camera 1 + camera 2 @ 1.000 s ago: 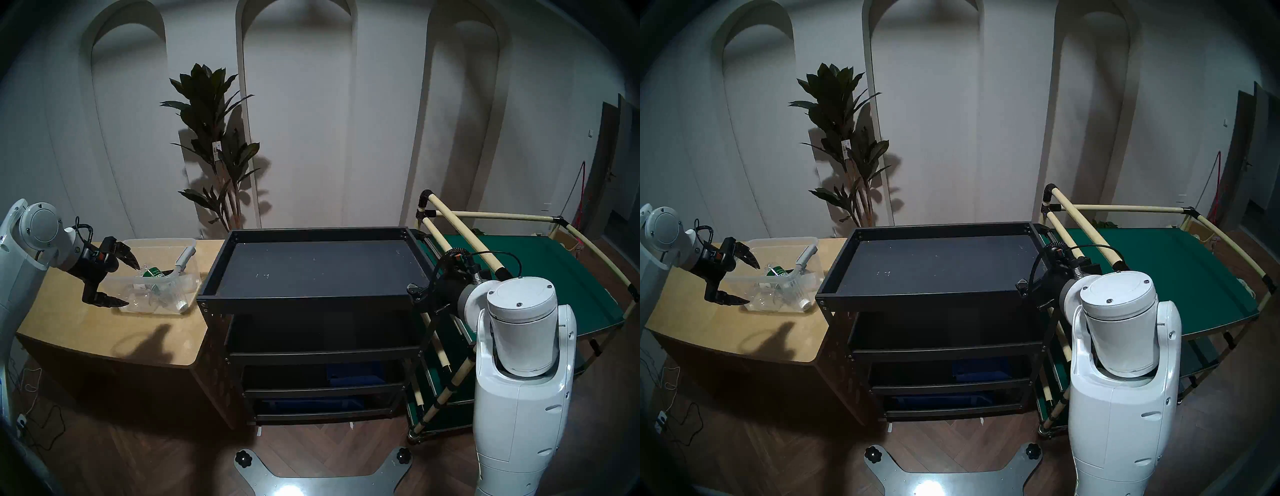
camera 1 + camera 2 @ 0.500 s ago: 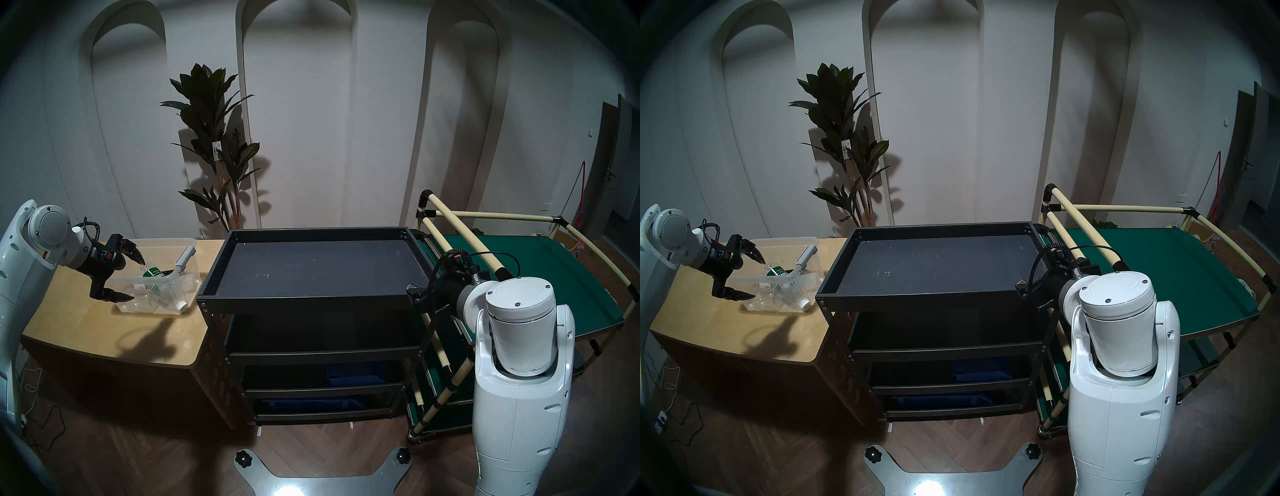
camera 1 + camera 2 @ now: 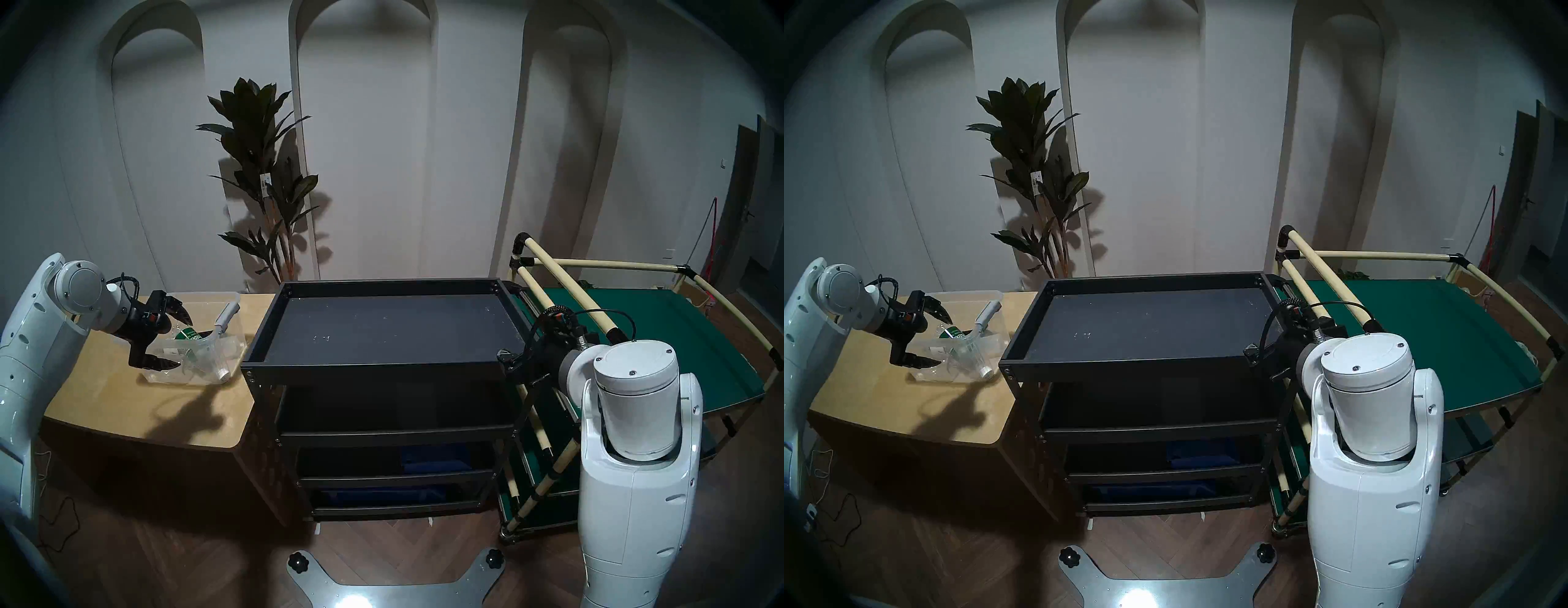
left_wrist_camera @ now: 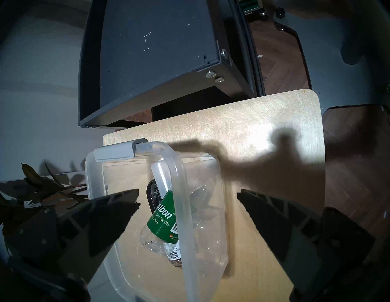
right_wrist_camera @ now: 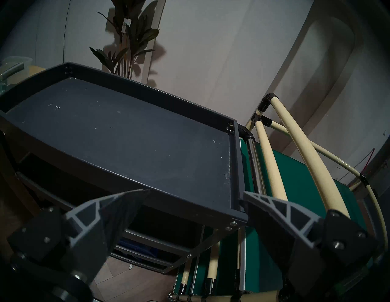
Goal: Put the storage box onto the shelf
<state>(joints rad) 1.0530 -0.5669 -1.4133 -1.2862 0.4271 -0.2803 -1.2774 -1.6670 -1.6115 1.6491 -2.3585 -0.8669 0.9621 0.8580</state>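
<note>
I should next pinch the storage box with my left gripper by the thin rim of one side [image 4: 185,221], since the open box is wider than my fingers can span.
The clear storage box [image 3: 214,354] sits on the light wooden table [image 3: 127,403], left of the black shelf [image 3: 373,366]. A bottle with a green label [image 4: 164,217] lies inside it, and a grey clip handle [image 4: 114,153] shows at its far end. My left gripper [image 3: 177,339] is open and straddles the box's near long rim [image 4: 182,202]: one finger over the inside, one outside above the table. My right gripper [image 5: 196,196] is open and empty at the shelf's front right corner [image 3: 507,358].
A green-decked cart with cream tubes [image 3: 662,335] stands right of the shelf, touching it. A tall plant [image 3: 263,182] stands behind the table. Dark blue bins [image 3: 432,460] sit in the shelf's lower tiers. My base plate [image 3: 394,588] lies on the floor in front.
My left arm has moved right, bringing the open gripper from beside the box's left end to straddle its near rim. The right arm has not moved.
</note>
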